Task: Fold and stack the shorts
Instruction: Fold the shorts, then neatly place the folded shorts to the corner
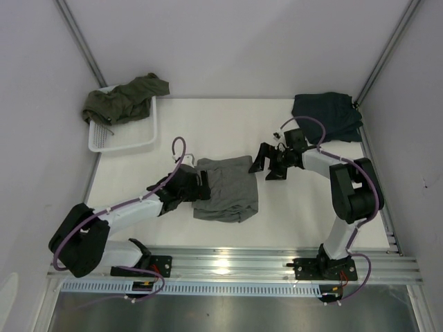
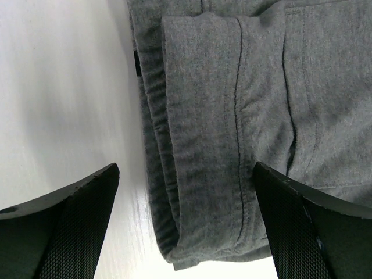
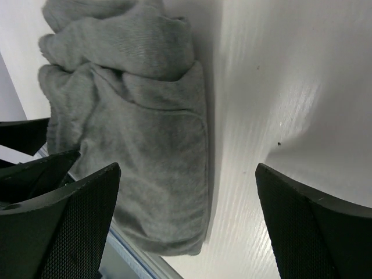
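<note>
The robot's right gripper will next stack the dark grey shorts (image 1: 225, 188) on the navy shorts, so it will grab them by the folded edge nearest the navy shorts.
Dark grey shorts (image 1: 225, 188) lie loosely folded in the middle of the table. My left gripper (image 1: 205, 185) is at their left edge, open. In the left wrist view its jaws straddle the folded grey edge (image 2: 226, 128) without pinching it, the left gripper (image 2: 186, 232) low over the cloth. My right gripper (image 1: 265, 168) hangs open just off their upper right corner. In the right wrist view the right gripper (image 3: 189, 226) is over the grey shorts' (image 3: 139, 145) edge and bare table. Dark navy shorts (image 1: 325, 114) lie folded at the back right. Olive green shorts (image 1: 124, 98) are heaped on the basket.
A white mesh basket (image 1: 123, 143) stands at the back left under the olive shorts. Grey walls close in the table on the left, the back and the right. A metal rail (image 1: 228, 266) with both arm bases runs along the near edge.
</note>
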### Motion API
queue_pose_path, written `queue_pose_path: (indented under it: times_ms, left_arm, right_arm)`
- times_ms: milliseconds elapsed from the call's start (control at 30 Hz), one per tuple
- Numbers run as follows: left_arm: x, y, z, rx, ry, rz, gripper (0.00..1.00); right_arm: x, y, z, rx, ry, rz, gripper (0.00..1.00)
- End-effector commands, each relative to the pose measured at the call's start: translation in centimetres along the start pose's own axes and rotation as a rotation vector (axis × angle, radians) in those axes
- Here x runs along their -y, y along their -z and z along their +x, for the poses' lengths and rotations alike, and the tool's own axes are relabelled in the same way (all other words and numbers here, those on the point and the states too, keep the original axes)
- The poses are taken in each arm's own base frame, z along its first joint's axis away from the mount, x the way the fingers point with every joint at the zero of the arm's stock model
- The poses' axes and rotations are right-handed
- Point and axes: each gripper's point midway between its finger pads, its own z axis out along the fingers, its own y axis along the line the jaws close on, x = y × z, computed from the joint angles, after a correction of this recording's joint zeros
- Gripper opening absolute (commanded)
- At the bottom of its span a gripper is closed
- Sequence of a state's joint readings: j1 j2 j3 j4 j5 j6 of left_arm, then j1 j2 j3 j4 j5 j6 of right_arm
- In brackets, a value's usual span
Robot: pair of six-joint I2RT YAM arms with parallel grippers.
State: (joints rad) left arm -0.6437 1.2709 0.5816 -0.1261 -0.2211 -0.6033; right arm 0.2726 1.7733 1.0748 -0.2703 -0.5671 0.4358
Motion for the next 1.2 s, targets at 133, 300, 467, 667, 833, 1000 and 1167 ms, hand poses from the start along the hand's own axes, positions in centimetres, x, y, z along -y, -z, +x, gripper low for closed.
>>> queue_pose_path:
  times_ms: [133,300,467,667,833,1000,1167]
  left_arm:
    - [0.1,-0.8,-1.0,0.037,0.034,0.022,0.98]
    - [-0.3,-1.2,0.1,0.008,0.025,0.014,0.98]
    - [-1.0,-1.8,1.4,-0.017,0.02,0.0,0.97]
    - [-1.2,-2.5,2.2,-0.028,0.013,0.0,0.96]
    - [-1.2,-2.9,2.8,-0.039,0.014,0.008,0.95]
    - [-1.2,-2.9,2.9,-0.038,0.012,0.012,0.95]
    - [-1.2,-2.3,2.4,-0.026,0.009,0.014,0.95]
  right_arm:
    - [0.3,-2.9,0.5,-0.031,0.007,-0.117,0.99]
    - [-0.4,-4.0,0.6,-0.049,0.018,-0.163,0.99]
    - [-1.1,-5.1,1.3,-0.079,0.036,-0.171,0.94]
    - [-1.3,-7.2,3.2,-0.184,0.057,-0.13,0.87]
    - [-1.8,-7.8,3.2,-0.2,0.063,-0.136,0.55]
    - [-2.6,-7.7,1.1,-0.159,0.062,-0.176,0.28]
    - [-3.6,-8.1,-0.4,-0.125,0.064,-0.206,0.0]
